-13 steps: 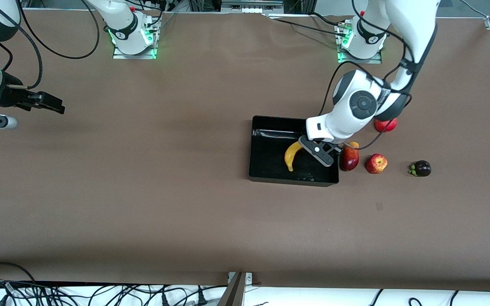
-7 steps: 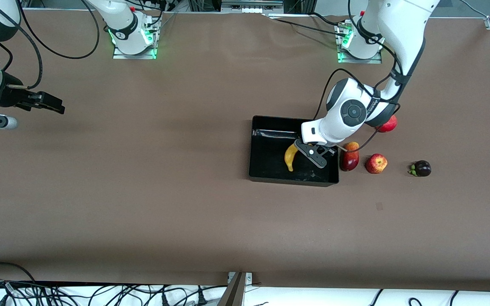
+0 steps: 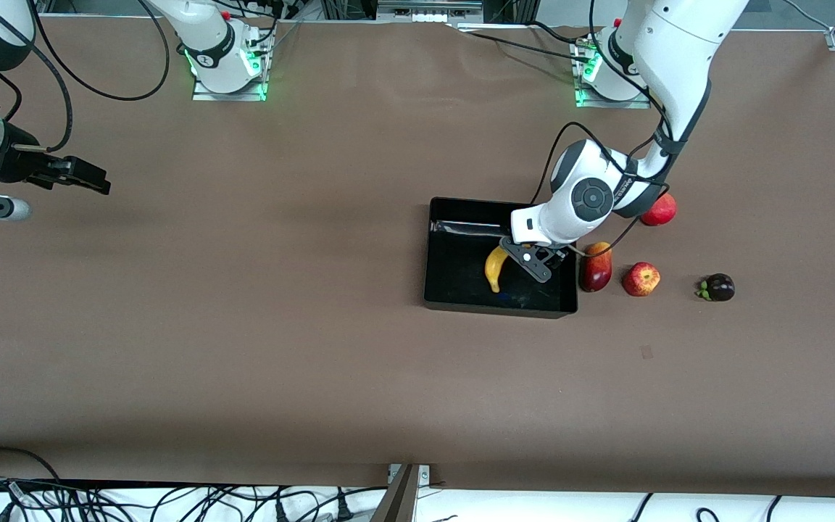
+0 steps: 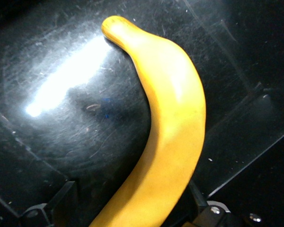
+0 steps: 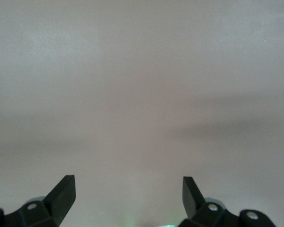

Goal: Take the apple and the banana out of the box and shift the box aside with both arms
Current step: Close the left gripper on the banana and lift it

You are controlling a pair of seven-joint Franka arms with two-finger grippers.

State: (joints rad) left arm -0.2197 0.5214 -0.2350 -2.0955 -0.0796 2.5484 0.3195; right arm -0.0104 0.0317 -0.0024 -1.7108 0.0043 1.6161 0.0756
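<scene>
My left gripper should close on the banana now, because its fingers are on both sides of the banana's thick body [image 4: 146, 189] low in the box [image 4: 85, 142] and would catch the banana.
The yellow banana [image 3: 495, 267] lies in the black box [image 3: 454, 283], on its glossy floor [image 4: 61, 118]; in the left wrist view the banana [image 4: 170, 123] fills the middle. My left gripper [image 3: 517, 255] is low in the box with its jaws open and the banana's thick end between them [image 4: 130, 201]; one finger [image 4: 195, 195] touches it, the other [image 4: 65, 191] stands apart. The small red apple with yellow patches [image 3: 641, 279] sits on the table beside the box, toward the left arm's end. My right gripper [image 3: 98, 183] waits open and empty over bare table [image 5: 128, 189].
An elongated dark-red fruit [image 3: 595, 270] lies right against the box's outer wall, between box and apple. A red pomegranate [image 3: 659, 210] sits farther from the front camera, partly under the left arm. A dark purple fruit [image 3: 718, 288] lies past the apple.
The left arm has come lower and shifted a little toward the banana inside the box. The banana has not moved. The right arm has not moved.
</scene>
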